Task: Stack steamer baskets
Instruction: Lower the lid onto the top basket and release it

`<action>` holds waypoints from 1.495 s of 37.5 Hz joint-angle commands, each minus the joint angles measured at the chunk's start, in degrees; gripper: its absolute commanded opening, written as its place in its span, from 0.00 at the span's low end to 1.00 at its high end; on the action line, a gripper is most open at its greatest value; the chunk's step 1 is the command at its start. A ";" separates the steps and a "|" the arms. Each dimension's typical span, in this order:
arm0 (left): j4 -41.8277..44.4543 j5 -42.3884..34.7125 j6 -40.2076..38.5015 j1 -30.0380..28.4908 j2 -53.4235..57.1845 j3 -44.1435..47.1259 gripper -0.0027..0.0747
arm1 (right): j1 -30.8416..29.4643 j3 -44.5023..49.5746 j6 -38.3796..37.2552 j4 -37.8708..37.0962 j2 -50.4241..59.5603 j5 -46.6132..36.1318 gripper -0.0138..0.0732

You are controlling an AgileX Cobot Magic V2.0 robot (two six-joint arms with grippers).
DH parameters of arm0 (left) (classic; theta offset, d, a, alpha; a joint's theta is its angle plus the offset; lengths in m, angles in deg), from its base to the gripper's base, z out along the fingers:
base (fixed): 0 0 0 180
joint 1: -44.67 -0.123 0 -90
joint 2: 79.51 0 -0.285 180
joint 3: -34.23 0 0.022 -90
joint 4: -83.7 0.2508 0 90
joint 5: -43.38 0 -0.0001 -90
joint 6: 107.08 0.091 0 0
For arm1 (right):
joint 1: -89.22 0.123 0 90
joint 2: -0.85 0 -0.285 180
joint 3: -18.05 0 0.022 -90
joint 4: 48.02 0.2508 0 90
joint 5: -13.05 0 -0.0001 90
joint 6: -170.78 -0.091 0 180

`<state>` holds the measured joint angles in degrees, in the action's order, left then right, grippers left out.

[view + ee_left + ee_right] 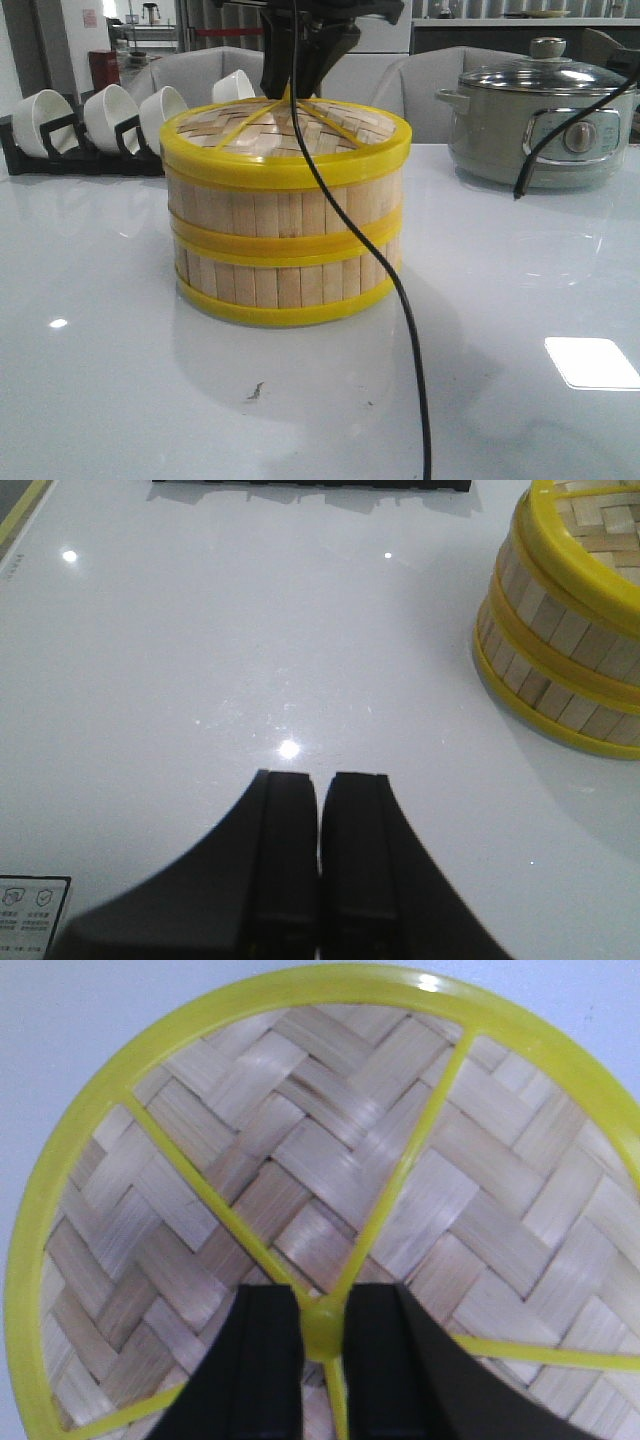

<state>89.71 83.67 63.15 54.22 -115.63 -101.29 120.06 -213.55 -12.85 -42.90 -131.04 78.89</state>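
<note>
The woven lid's yellow edge lies around the upper basket's rim in the front view, so it is time for my right gripper to open.
Two steamer baskets stand stacked on the white table, the upper one (pixel 285 205) on the lower one (pixel 285 285). A woven bamboo lid (pixel 300 125) with yellow ribs lies across the upper rim. My right gripper (pixel 322 1305) comes down from above and is shut on the lid's yellow knob (pixel 322 1325), one finger on each side. In the front view it (pixel 292 92) shows as a dark arm over the stack. My left gripper (pixel 321 777) is shut and empty over bare table, with the stack (pixel 560 630) off to its side.
A grey-green electric pot (pixel 535 125) stands at the back right. A black rack with white bowls (pixel 90 120) runs along the back left. A black cable (pixel 405 300) hangs down in front of the stack in the front view.
</note>
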 commanded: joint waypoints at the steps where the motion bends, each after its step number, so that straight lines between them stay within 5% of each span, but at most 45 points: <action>1: 0.03 -4.56 -0.51 -0.12 -0.15 -1.65 0.15 | -0.07 -2.13 0.67 -0.30 3.33 -3.26 0.22; 32: 0.03 -4.56 -0.51 -0.12 -0.15 -1.65 0.15 | -0.19 -2.13 0.67 -0.31 2.04 -5.03 0.24; 43: 0.03 -4.56 -0.51 -0.12 -0.15 -1.65 0.15 | -0.19 -2.13 0.67 -1.49 2.35 -7.55 0.73; 56: 0.03 -4.56 -0.51 -0.12 -0.15 -1.65 0.15 | -2.50 -1.16 0.67 -6.12 8.88 -10.30 0.60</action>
<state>89.71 83.67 63.11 54.22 -115.63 -101.29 119.34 -213.57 -12.85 -47.43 -129.51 72.64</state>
